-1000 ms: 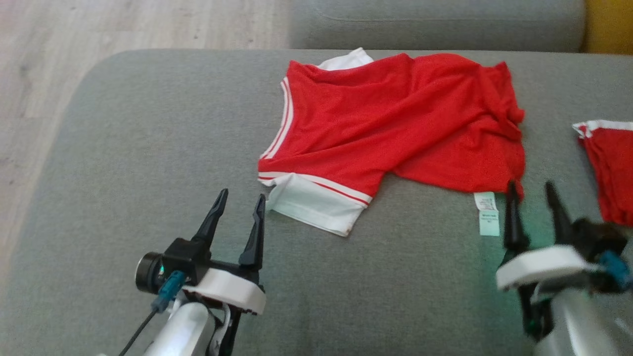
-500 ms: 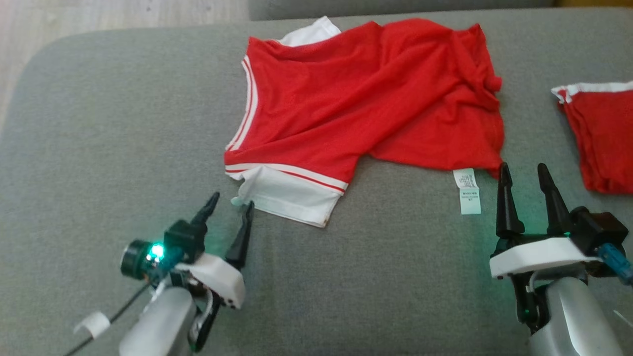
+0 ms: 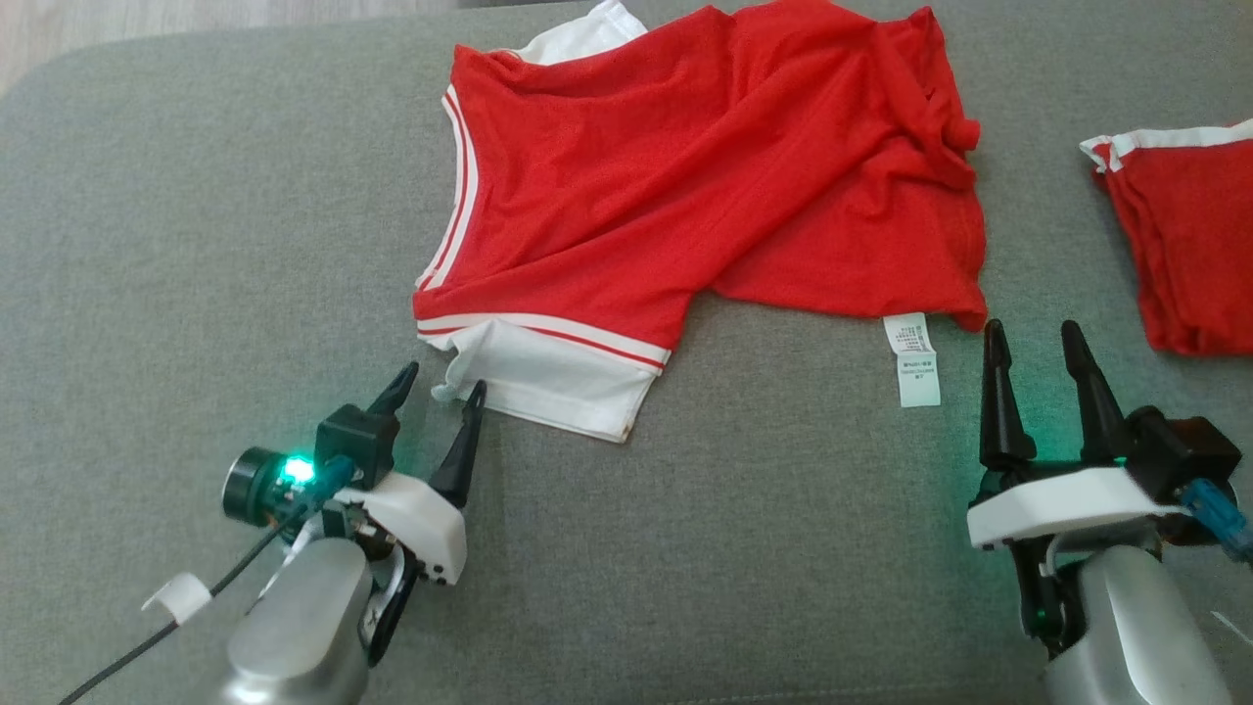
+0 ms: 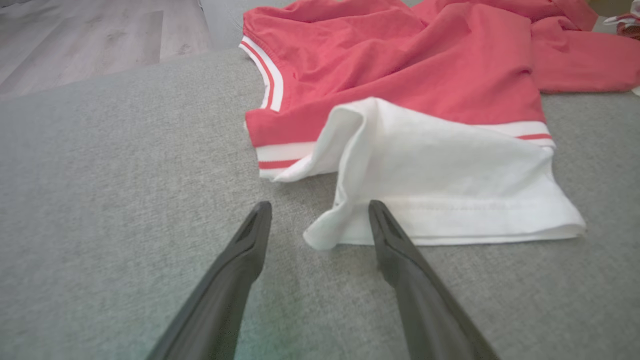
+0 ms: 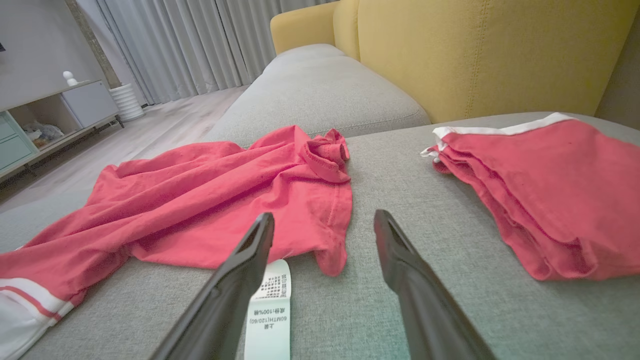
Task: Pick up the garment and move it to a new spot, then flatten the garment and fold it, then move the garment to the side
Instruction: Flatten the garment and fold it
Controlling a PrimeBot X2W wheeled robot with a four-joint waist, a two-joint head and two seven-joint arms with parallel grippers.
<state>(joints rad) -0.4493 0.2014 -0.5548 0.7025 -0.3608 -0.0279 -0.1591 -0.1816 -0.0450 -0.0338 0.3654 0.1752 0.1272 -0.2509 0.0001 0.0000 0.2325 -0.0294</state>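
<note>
I should next use my right gripper to grab the red garment by its hem corner beside the care label. Then I can move and flatten it.
A red garment [image 3: 705, 186] with white striped trim lies crumpled on the grey sofa cushion [image 3: 196, 245]. Its white sleeve [image 3: 548, 382] points toward me, and a white care label [image 3: 915, 359] sticks out of the near hem. My left gripper [image 3: 440, 382] is open, low over the cushion, and the sleeve's curled corner [image 4: 325, 227] lies between its fingertips. My right gripper [image 3: 1033, 338] is open too, just short of the garment's near right corner [image 5: 332, 255], with the label [image 5: 270, 310] beside its left finger.
A second red garment [image 3: 1189, 255] with white trim lies folded at the cushion's right. Behind it rise a yellow sofa back [image 5: 475, 55] and another grey cushion [image 5: 320, 90]. Wooden floor [image 4: 75, 45] lies off the cushion's left edge.
The head camera has tilted down, shifting the whole picture up. My left gripper has advanced so the sleeve corner now lies between its fingers. The right gripper's left fingertip, which overlapped the hem's corner in the picture, now sits just clear of it.
</note>
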